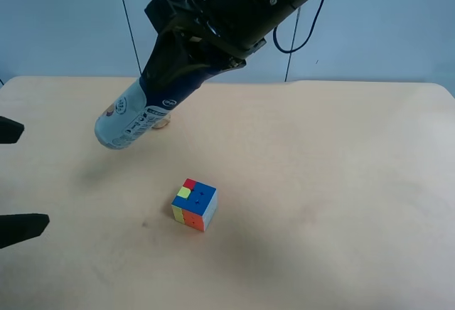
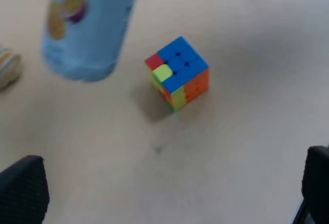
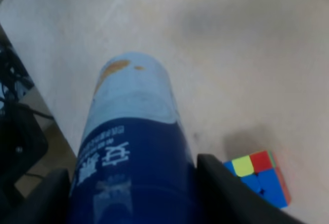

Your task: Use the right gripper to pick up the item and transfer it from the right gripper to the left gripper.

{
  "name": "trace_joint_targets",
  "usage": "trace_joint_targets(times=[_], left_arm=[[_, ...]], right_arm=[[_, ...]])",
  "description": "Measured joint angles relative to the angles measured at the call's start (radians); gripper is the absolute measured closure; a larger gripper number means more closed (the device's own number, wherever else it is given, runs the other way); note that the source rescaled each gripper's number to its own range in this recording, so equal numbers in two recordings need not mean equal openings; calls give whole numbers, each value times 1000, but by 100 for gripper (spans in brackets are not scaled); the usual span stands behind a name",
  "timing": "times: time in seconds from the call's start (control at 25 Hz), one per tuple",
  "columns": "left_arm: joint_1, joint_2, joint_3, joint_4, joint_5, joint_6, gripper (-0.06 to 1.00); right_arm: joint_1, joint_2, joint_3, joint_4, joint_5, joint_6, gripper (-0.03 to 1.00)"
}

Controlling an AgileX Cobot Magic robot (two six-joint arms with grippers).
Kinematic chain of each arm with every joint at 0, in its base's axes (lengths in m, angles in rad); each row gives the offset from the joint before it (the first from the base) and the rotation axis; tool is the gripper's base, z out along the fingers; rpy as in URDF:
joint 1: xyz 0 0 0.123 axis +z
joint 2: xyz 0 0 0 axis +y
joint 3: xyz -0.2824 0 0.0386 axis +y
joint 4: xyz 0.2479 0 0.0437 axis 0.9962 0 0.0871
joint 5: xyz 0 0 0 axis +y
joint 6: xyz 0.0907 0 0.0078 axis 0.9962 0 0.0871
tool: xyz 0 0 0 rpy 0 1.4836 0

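Observation:
The left gripper grabs the bottle by its free pale base (image 1: 122, 121) next, since my right gripper's black fingers cover the navy cap end.
My right gripper (image 1: 181, 68) is shut on the dark-blue cap end of the item (image 1: 131, 119), a slim bottle with a blue-and-white label. It holds the bottle tilted in the air above the table, pale base pointing down toward the exterior high view's left. In the right wrist view the bottle (image 3: 131, 147) fills the space between the gripper's black fingers (image 3: 229, 193). My left gripper (image 1: 18, 178) is open and empty at the exterior high view's left edge, apart from the bottle. In the left wrist view its fingertips (image 2: 23, 193) frame the table, with the bottle's base (image 2: 85, 29) farther off.
A multicoloured puzzle cube (image 1: 194, 205) sits on the tan table (image 1: 341, 182) between the arms; it also shows in the left wrist view (image 2: 177, 72) and the right wrist view (image 3: 259, 178). A ribbed tan wooden piece (image 2: 7, 69) lies behind the bottle.

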Motion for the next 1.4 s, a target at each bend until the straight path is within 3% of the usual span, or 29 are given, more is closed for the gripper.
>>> trace_joint_targets(times=[0.2,0.52,1.12,1.4], left_arm=[[-58,110,-24,0,-88,18,-6],[-64,276,-81,-1,-190,78,-6],[-64,414,-82,-13,-263,177,-6],[-64,428,-82,-74,-297,250,-6]], right_arm=[[30,22,0,22,0,-1,97],[39,34,0,73,-6,-10,97],[39,37,0,123,-6,-36,97],[39,37,0,124,-8,-43,97]])
